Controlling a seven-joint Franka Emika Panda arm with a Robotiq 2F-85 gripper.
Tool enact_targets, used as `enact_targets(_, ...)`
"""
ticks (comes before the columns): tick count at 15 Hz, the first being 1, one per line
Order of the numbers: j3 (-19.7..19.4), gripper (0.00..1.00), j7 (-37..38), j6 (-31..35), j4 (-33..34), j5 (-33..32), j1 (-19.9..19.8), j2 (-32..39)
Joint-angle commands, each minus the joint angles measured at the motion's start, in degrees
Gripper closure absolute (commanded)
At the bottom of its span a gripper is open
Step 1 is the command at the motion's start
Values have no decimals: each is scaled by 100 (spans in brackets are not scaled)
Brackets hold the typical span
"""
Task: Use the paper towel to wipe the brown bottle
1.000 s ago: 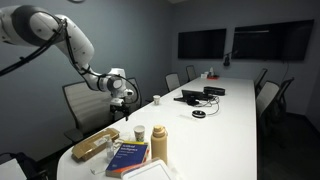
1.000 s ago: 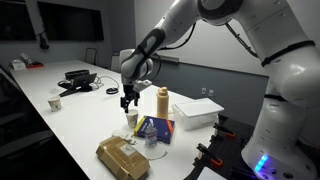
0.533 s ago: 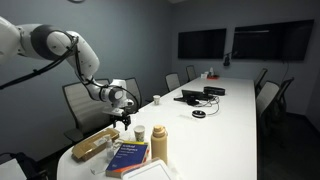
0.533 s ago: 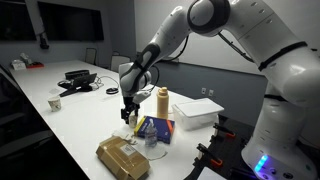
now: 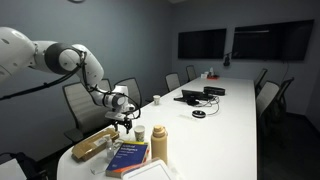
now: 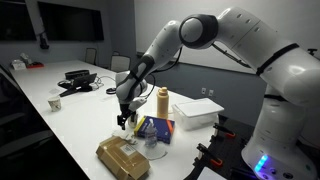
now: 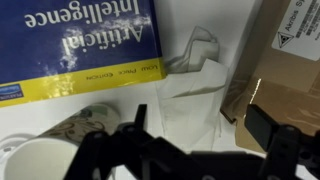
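Observation:
My fingertips stop above the white paper towel (image 5: 116, 138) (image 7: 195, 95), so closing now would miss it. My gripper moves down first, then closes on the towel.
The brown bottle (image 5: 159, 143) stands upright near the table's end, next to a white cup (image 5: 139, 132); it also shows in an exterior view (image 6: 162, 100). It is out of the wrist view. The white paper towel (image 7: 195, 95) lies crumpled on the table between the blue book (image 7: 80, 40) and the tan packet (image 7: 290, 70). My gripper (image 7: 205, 135) is open and hangs just above the towel, one finger on each side of it, holding nothing. In both exterior views the gripper (image 5: 122, 120) (image 6: 122, 121) is low over the table, beside the cup.
The blue book (image 5: 127, 155) and the tan packet (image 5: 95, 143) lie at the table's near end. A white box (image 6: 198, 112) sits beside the bottle. A second white cup (image 5: 156, 99) and black devices (image 5: 192, 97) are farther along. Chairs line the table.
The arm has folded lower and the gripper has come down toward the table, closer to the spot between the packet and the book. The objects have not moved.

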Motion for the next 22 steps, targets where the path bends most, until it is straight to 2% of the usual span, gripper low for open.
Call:
enact_targets(1, 26, 0, -47, -133, 624, 9, 60, 473)
enact_targets(9, -4, 0, -46, -153, 1334, -15, 131, 1241)
enact_targets(16, -5, 0, -41, -187, 1563, -7, 125, 1453)
enact_targets(18, -1, 26, -53, -187, 1562, -5, 115, 1483)
enact_targets(22, -4, 58, -41, -171, 1530, -2, 112, 1489)
